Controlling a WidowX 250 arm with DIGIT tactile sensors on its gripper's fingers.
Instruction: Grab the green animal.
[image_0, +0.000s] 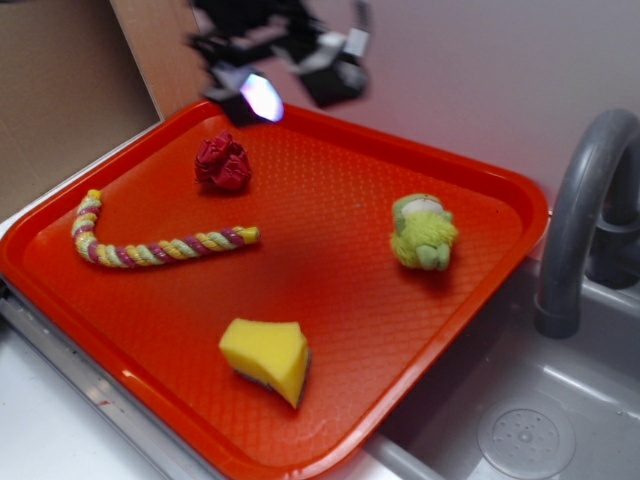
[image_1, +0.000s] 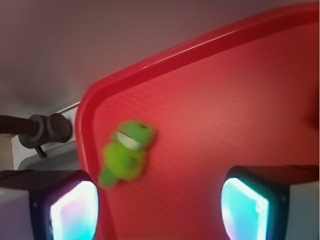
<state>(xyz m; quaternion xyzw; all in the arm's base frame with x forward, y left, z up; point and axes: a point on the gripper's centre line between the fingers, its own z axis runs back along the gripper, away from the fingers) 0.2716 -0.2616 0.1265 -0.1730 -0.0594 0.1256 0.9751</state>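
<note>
The gripper should next lift the green animal from the red tray by its head (image_0: 418, 205).
The green animal (image_0: 422, 233) is a fuzzy lime plush lying on the right part of the orange-red tray (image_0: 330, 190). In the wrist view the green animal (image_1: 127, 152) appears blurred, ahead of the left fingertip and near the tray's rim (image_1: 87, 125). My gripper (image_0: 262, 95) hovers blurred above the tray's far edge, well away from the plush. Its glowing fingertips (image_1: 245, 210) stand wide apart, open, with only bare tray between them.
On the tray also lie a dark red cloth ball (image_0: 222, 163), a striped rope toy (image_0: 150, 247) and a yellow wedge sponge (image_0: 268, 356). A grey faucet (image_0: 590, 210) rises from the sink (image_0: 520, 420) right of the tray. A wall stands behind.
</note>
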